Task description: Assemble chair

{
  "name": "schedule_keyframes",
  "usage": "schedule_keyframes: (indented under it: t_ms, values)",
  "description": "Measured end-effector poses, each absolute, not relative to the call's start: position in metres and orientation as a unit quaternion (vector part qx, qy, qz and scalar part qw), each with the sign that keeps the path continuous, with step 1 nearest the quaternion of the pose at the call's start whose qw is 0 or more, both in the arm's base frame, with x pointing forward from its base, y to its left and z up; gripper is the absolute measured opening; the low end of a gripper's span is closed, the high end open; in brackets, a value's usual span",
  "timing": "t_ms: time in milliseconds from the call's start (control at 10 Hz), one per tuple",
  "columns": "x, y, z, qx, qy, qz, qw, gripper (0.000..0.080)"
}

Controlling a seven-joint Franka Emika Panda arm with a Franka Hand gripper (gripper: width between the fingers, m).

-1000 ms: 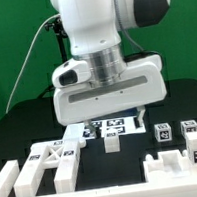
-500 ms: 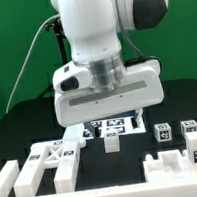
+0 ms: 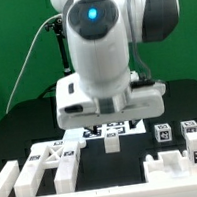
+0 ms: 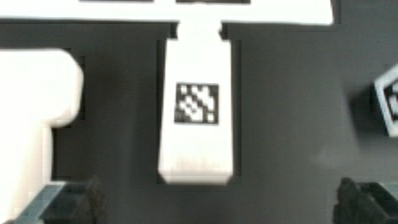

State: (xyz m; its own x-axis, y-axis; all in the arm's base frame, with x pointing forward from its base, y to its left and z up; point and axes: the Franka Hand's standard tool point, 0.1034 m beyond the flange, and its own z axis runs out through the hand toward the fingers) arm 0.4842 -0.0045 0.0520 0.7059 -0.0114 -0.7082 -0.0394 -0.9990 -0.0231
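My gripper's fingers still stop short of the long white bar (image 3: 112,143) (image 4: 196,160), so it is too early to close. The gripper moves toward that bar first.
The chair is in loose white tagged pieces on the black table. A long white bar with one tag (image 4: 199,100) lies straight ahead of my gripper (image 4: 217,205), just beyond its tips. It shows as a small block (image 3: 112,138) in the exterior view. My fingers (image 4: 68,200) stand wide apart, open and empty, one on each side of the bar's line. In the exterior view the hand (image 3: 108,103) hangs low above that block. A large white piece (image 4: 36,105) lies beside the bar.
A blocky white part (image 3: 45,164) lies at the front on the exterior view's left. Two small tagged cubes (image 3: 162,131) and a notched piece (image 3: 181,162) lie on its right. The marker board (image 3: 102,127) lies behind the bar.
The arm has swung so its upper link with the blue light now faces the exterior camera. The hand has shifted slightly lower over the bar. No part has moved.
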Motion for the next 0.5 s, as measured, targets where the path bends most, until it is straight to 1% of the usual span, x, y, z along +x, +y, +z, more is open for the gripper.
schedule_keyframes:
  t_ms: [100, 200, 300, 500]
  values:
    - [0.488, -0.005, 0.048, -0.918, 0.013, 0.396, 0.017, 0.0648]
    - [0.484, -0.006, 0.046, -0.91, 0.013, 0.414, 0.02, 0.0648]
    - [0.481, -0.012, 0.038, -0.905, 0.016, 0.425, 0.025, 0.0648]
    - [0.474, -0.015, 0.03, -0.89, 0.02, 0.454, 0.026, 0.0648]
